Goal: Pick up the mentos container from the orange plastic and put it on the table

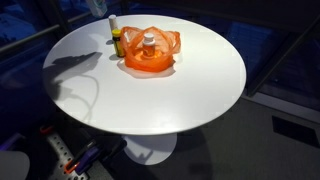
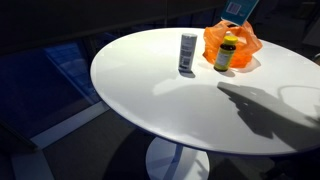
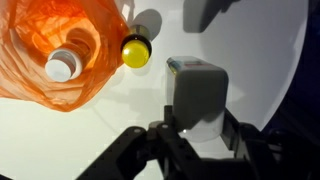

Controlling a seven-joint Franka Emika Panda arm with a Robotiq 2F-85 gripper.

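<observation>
I need to keep holding the mentos container with my gripper and lower it about 16 cm first, until it stands on the white tabletop, because its base is higher than the top of the yellow-capped bottle. Only then should I let go.
The mentos container (image 2: 187,52) is teal-blue with a pale lid. It is held well above the white table (image 2: 150,100), to one side of the orange plastic (image 2: 232,40), and its base does not touch the tabletop. In the wrist view my gripper (image 3: 200,128) has a finger on each side of the container (image 3: 195,90) and is shut on its upper part. The orange plastic (image 3: 50,45) lies beyond it. The black gripper does not stand out against the dark background in both exterior views; only its shadow (image 2: 260,105) shows.
A white-capped bottle (image 3: 62,66) sits inside the orange plastic (image 1: 150,55). A yellow-capped bottle (image 3: 134,50) stands beside the plastic, between it and the container, and also shows in both exterior views (image 1: 114,38) (image 2: 228,52). The round table's edge (image 1: 235,85) drops off on all sides.
</observation>
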